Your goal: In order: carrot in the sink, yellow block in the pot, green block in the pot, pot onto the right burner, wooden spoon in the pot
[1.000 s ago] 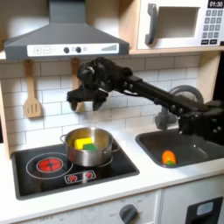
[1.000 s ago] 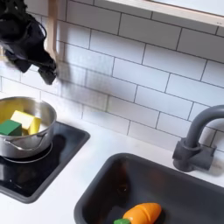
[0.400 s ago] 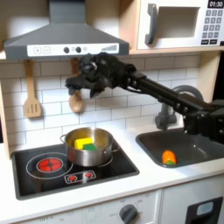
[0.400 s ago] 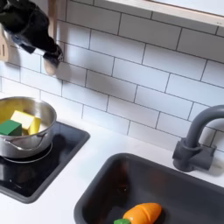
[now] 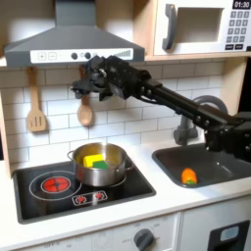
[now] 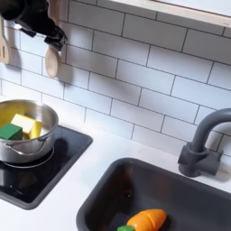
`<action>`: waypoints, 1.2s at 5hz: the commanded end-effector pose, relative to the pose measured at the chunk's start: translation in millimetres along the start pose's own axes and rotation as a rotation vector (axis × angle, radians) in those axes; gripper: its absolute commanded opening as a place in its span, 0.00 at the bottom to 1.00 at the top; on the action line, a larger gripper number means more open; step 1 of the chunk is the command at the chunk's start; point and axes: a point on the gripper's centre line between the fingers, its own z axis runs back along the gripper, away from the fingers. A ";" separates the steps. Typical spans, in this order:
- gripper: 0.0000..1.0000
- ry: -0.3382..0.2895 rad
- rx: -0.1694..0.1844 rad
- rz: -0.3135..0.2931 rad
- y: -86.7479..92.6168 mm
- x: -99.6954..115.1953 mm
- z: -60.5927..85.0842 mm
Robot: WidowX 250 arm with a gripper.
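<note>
The spoon's bowl is spread wide against the tiles. My gripper will next take the spoon by its narrow handle to put it in the pot.
The wooden spoon (image 5: 85, 114) hangs on the tiled wall, bowl down, and appears again in the second exterior view (image 6: 51, 63). My gripper (image 5: 86, 89) is up at the spoon's handle, just under the hood, with fingers (image 6: 57, 39) apart on either side of it. The steel pot (image 5: 100, 165) stands on the stove's right burner in the first exterior view, holding the yellow block (image 6: 23, 122) and the green block (image 6: 10, 132). The carrot (image 5: 188, 176) lies in the dark sink (image 5: 218, 157).
A slotted wooden spatula (image 5: 36, 106) hangs left of the spoon in the first exterior view. The left burner (image 5: 55, 183) glows red. A dark arched faucet (image 6: 203, 144) stands behind the sink. The range hood (image 5: 69, 44) and a microwave (image 5: 201, 27) sit overhead.
My gripper has risen from beside the spoon's bowl to its handle and shifted toward the first exterior view's left. The pot, blocks and carrot have stayed put.
</note>
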 end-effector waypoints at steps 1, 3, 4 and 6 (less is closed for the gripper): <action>1.00 -0.015 -0.003 0.047 8.1 -1.8 -16.4; 1.00 -0.048 0.011 0.055 17.5 0.8 -20.5; 0.74 -0.038 0.006 0.064 16.2 -5.7 -29.0; 0.70 -0.056 -0.013 0.041 12.6 -9.7 -36.1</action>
